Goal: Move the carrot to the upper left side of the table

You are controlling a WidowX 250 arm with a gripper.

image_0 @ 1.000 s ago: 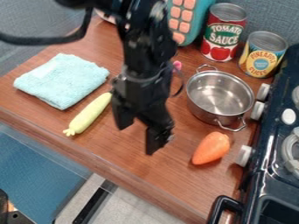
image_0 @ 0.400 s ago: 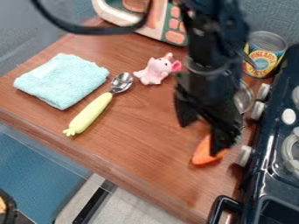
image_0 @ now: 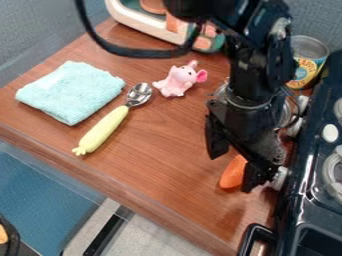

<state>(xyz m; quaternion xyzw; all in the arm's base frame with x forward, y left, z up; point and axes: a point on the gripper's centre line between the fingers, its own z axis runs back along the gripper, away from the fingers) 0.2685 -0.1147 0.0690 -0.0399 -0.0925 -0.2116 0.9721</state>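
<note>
The gripper grips the carrot's orange body next, to move the carrot [image_0: 232, 173] to the table's side with the blue cloth.
The black gripper [image_0: 230, 172] hangs over the right part of the wooden table [image_0: 160, 145], its two fingers spread apart. Just behind and below them lies the orange carrot [image_0: 232, 173], partly covered by the right finger, with its left part showing between the fingers. I cannot tell whether the gripper touches it. The carrot rests on the table near the stove's edge.
A light blue cloth [image_0: 70, 92] lies at the upper left, with a yellow-handled spoon [image_0: 103, 130] and a pink toy [image_0: 179, 80] nearby. The metal pot [image_0: 287, 112] is mostly behind the arm; a can [image_0: 308, 60] and the stove [image_0: 314, 185] stand at the right.
The arm has moved right from the table's middle to over the carrot, uncovering the spoon's metal end and the pink toy. The carrot appears unmoved.
</note>
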